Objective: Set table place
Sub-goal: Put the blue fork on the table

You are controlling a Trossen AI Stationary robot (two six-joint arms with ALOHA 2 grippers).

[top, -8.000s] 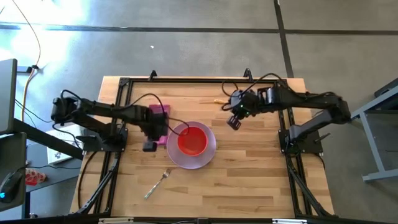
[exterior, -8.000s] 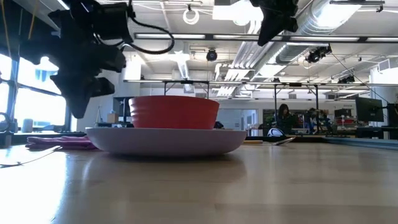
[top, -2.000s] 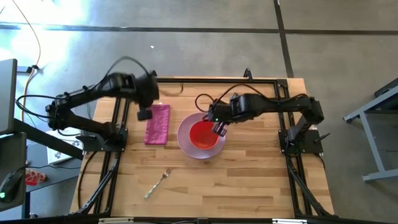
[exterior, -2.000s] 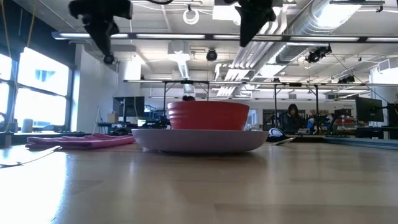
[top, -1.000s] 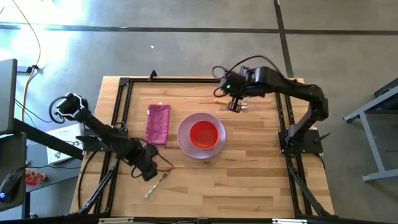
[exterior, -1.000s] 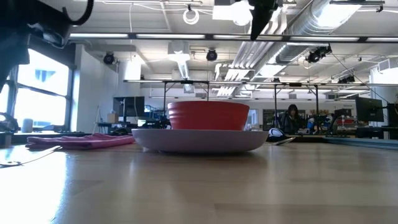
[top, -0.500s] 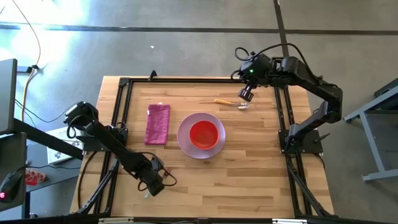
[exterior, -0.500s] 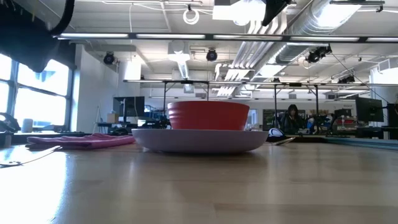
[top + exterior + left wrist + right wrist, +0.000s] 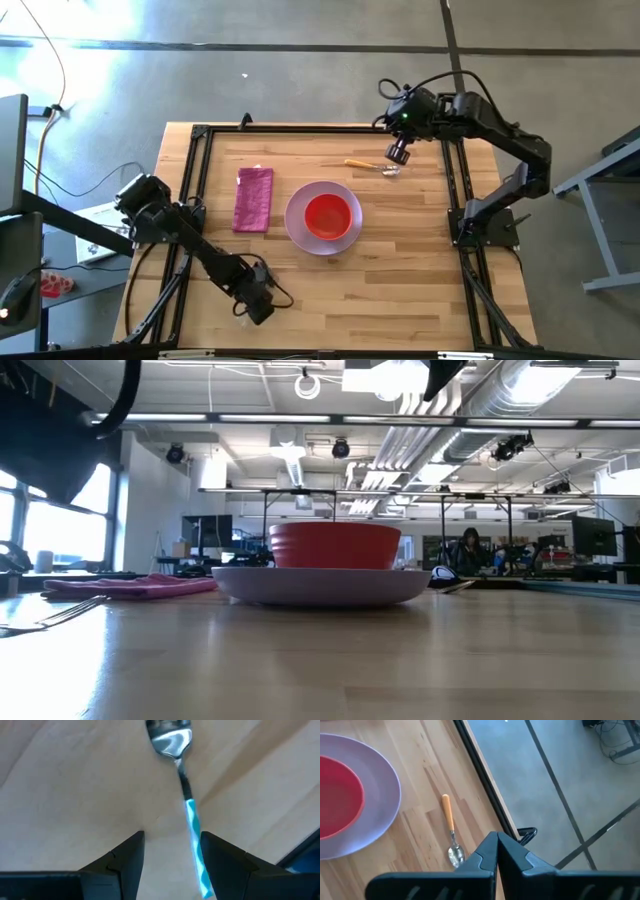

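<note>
My left gripper should grab the blue fork by its handle (image 9: pixel 196 840) next to set it beside the lavender plate.
A lavender plate (image 9: pixel 323 240) lies mid-table with a red bowl (image 9: pixel 325 215) standing in it. A magenta napkin (image 9: pixel 253 198) lies flat to its left. The blue fork (image 9: pixel 181 775) lies on the wood near the front left. My left gripper (image 9: pixel 255 300) is low over it and open. Its handle (image 9: pixel 194 832) runs between the fingers, close beside one finger (image 9: pixel 215 851); I cannot tell whether they touch. The yellow-handled spoon (image 9: pixel 370 165) lies at the far right. My right gripper (image 9: pixel 398 152) hangs shut just beyond its bowl end, touching nothing.
The black rail frame (image 9: pixel 196 200) edges the table on both sides and along the far side. In the right wrist view the table's edge and the grey floor (image 9: pixel 560 780) lie just beyond the spoon (image 9: pixel 451 830). Bare wood (image 9: pixel 400 280) spreads right of the fork.
My left gripper has gone toward the table's near edge and somewhat to the right, coming down over the fork. My right gripper has drawn away from the spoon toward the far right corner and then kept still. In the low view the fork's tines now show at the left.
</note>
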